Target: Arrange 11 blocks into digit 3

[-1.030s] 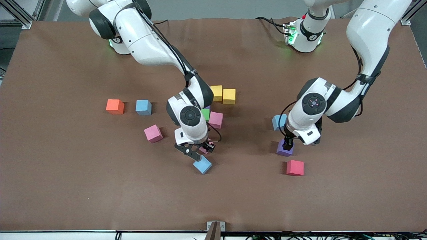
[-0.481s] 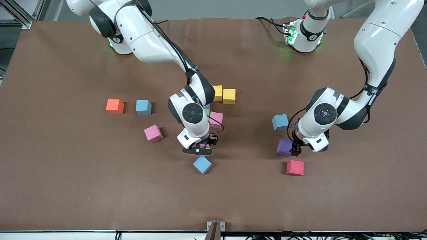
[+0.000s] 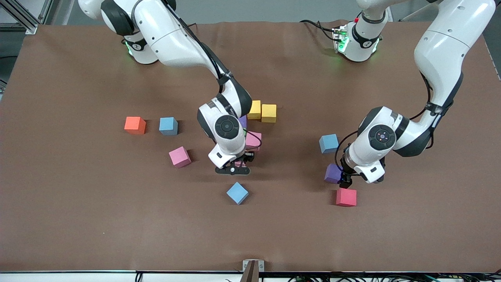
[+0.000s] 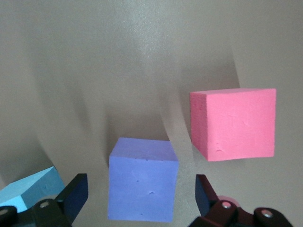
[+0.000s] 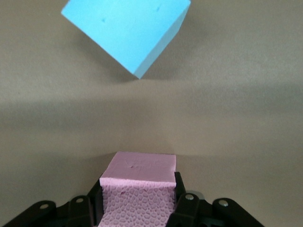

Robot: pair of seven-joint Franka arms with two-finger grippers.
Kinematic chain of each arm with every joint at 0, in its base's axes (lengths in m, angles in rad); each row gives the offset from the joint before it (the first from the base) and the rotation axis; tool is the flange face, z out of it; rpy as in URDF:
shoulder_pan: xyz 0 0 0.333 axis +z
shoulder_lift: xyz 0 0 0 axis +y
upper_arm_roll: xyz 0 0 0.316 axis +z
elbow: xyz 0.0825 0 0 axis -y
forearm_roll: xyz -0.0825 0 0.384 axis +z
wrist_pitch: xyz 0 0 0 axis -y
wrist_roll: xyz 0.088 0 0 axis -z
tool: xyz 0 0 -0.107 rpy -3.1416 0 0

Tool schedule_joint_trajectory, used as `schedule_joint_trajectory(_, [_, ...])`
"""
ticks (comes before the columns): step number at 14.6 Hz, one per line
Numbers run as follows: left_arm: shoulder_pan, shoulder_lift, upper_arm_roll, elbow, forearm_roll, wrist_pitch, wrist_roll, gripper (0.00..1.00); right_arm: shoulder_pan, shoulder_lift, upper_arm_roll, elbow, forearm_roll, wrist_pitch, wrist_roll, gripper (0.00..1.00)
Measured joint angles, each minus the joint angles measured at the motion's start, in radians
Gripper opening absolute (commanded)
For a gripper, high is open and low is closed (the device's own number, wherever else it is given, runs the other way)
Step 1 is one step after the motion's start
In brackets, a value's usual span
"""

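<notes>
My left gripper should lower about 2 cm before closing on the purple block [image 3: 332, 174], as its fingers still stop short of it.
My right gripper [image 3: 234, 169] is shut on a pink block [image 5: 139, 187] just above the table, between a light blue block [image 3: 237, 193] and the middle cluster. That cluster holds two yellow blocks [image 3: 261, 111], a purple block [image 3: 243, 122] and a pink block [image 3: 254, 140]. My right arm hides part of it, and no digit 3 can be made out. My left gripper [image 3: 344, 179] is open, low beside another purple block [image 3: 332, 173]. This block [image 4: 142, 187] lies just beyond the fingertips, untouched. A red block [image 3: 346, 197] sits nearer the front camera.
An orange cube [image 3: 135, 125], a light blue block [image 3: 168, 126] and a pink block [image 3: 180, 156] lie toward the right arm's end. Another light blue block [image 3: 328, 143] sits just farther from the front camera than my left gripper.
My right gripper carried the pink block away from the light blue block, toward the cluster. My left gripper, open throughout, drew off the top of the purple block to its side.
</notes>
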Motion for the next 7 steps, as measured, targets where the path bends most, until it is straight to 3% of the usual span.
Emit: schedule_joint_trajectory(7, [-0.003, 0.052, 0.000, 0.028, 0.031, 0.000, 0.000, 1.00, 0.009, -0.077, 0.008, -0.157, 0.000, 0.145, -0.011, 0.03])
